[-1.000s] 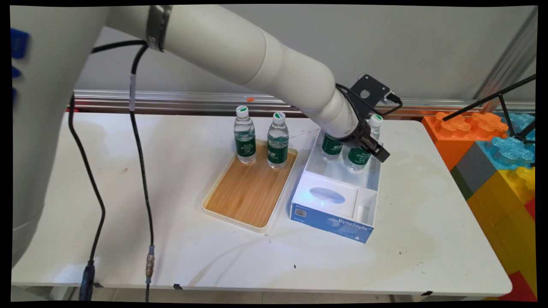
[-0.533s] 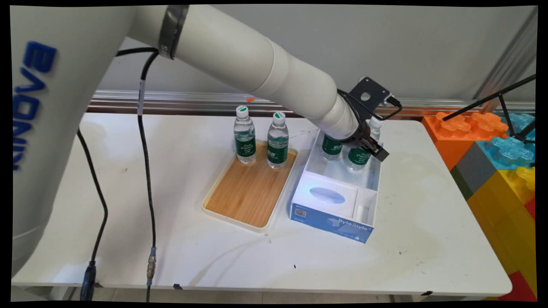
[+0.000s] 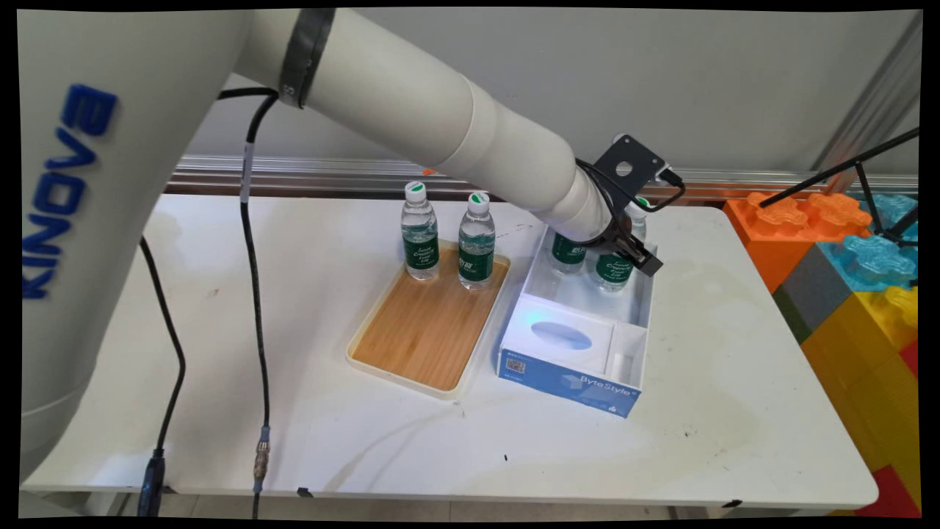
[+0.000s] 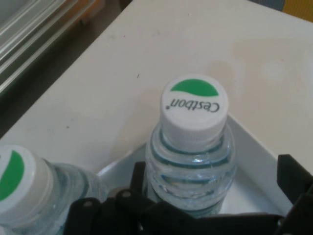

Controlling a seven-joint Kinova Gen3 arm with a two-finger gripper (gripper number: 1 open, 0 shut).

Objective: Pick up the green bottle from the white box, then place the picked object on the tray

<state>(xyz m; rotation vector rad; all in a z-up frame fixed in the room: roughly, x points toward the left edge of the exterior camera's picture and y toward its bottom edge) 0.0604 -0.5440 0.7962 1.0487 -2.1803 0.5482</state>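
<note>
I need to grab the clear water bottle with my gripper next, by its body below the cap [image 3: 614, 267], so that I can lift it out of the open box [image 3: 569, 382].
My gripper [image 3: 633, 253] reaches into the far end of a white and blue open box [image 3: 569, 382]. It stands open around the right one of two green-labelled water bottles [image 3: 615, 269] there. In the hand view that bottle [image 4: 194, 105] rises between the fingers [image 4: 293, 178], its white and green Cestbon cap uppermost, with a gap on the right side. The second boxed bottle [image 3: 569, 250] stands just to the left, and its cap shows at the hand view's lower left as a bottle [image 4: 19, 181]. The arm hides only part of both bottles in the main view.
A bamboo tray [image 3: 433, 327] lies left of the box with two more water bottles [image 3: 420, 231] [image 3: 476, 239] upright at its far end. Large coloured toy blocks [image 3: 844, 250] and a black tripod leg [image 3: 874, 184] stand off the table's right end. Black cables [image 3: 253, 294] hang at the left.
The gripper has shifted slightly left and back around the right bottle in the box. The bottles, tray and box have stayed where they were.
</note>
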